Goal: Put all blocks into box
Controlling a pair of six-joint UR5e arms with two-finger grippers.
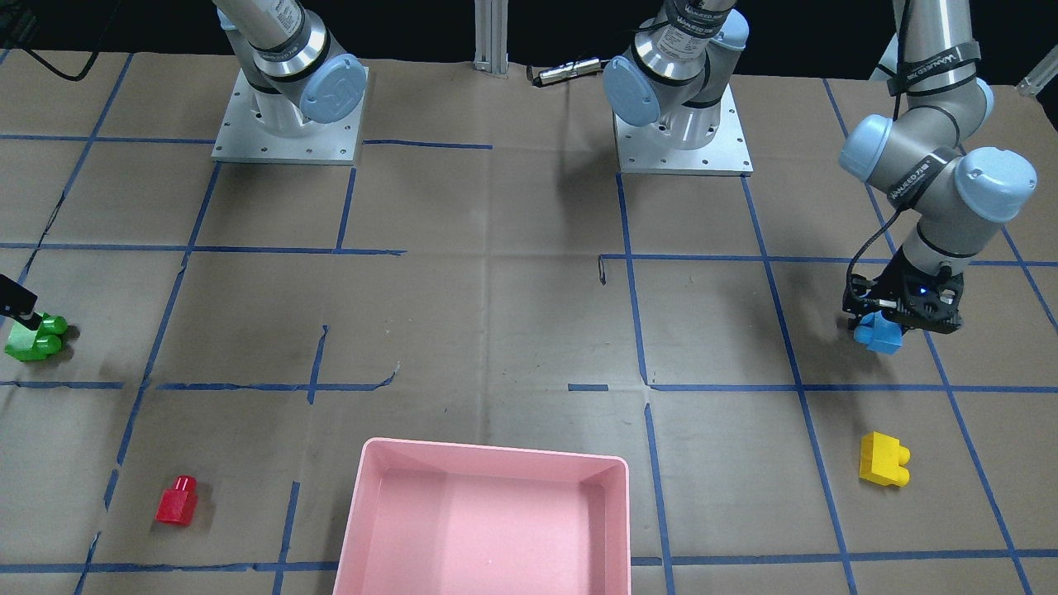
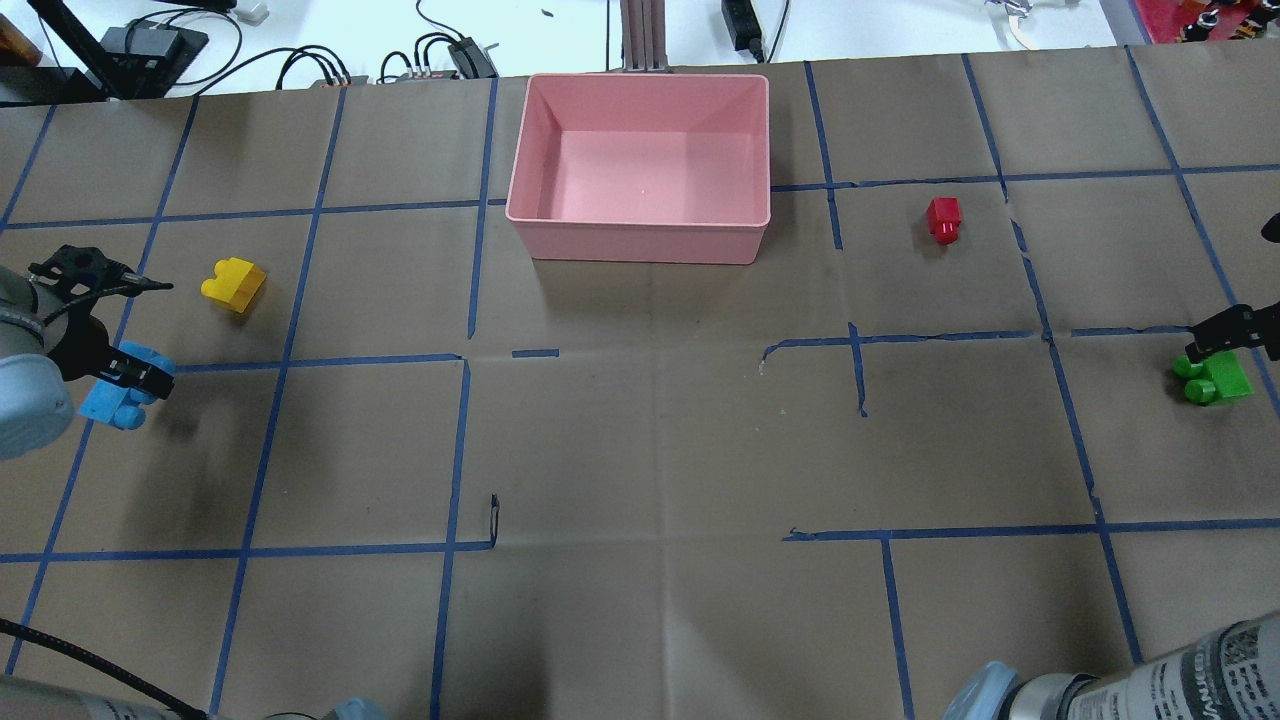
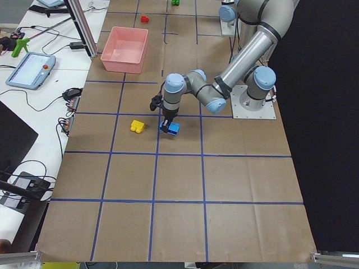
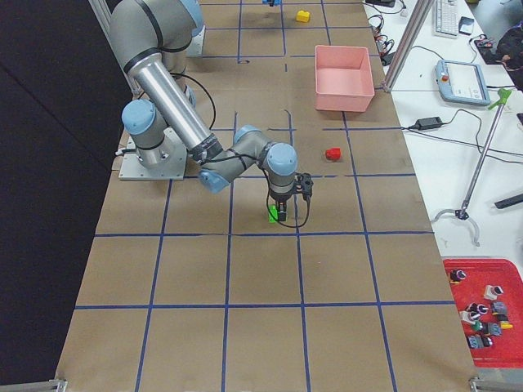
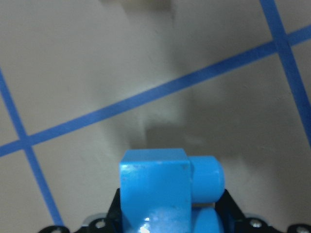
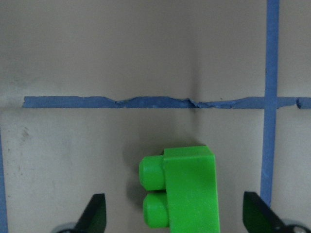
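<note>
My right gripper's fingers are above the block's top [image 1: 26, 338] and its front side [image 1: 21, 352] is exposed, so it isn't time to close yet. My right gripper should lower them first and then close on the green block.
My left gripper [image 1: 897, 321] is shut on the light blue block [image 1: 879, 337] and holds it just above the paper; the wrist view shows the block [image 5: 155, 189] between the jaws with its shadow below. My right gripper [image 2: 1228, 340] is open, its fingers [image 6: 95, 213] wide apart on either side of the green block [image 6: 187, 194], which lies on the table [image 2: 1215, 380]. The yellow block [image 2: 234, 284] lies near the left gripper. The red block [image 2: 943, 219] lies right of the pink tray [image 2: 640, 242], which holds nothing.
The two arm bases [image 1: 288, 124] [image 1: 682, 124] stand at the robot's edge of the table. Cables and power bricks [image 2: 300, 65] and an aluminium post [image 2: 640, 30] lie beyond the tray. Blue tape lines [image 2: 465, 440] grid the brown paper.
</note>
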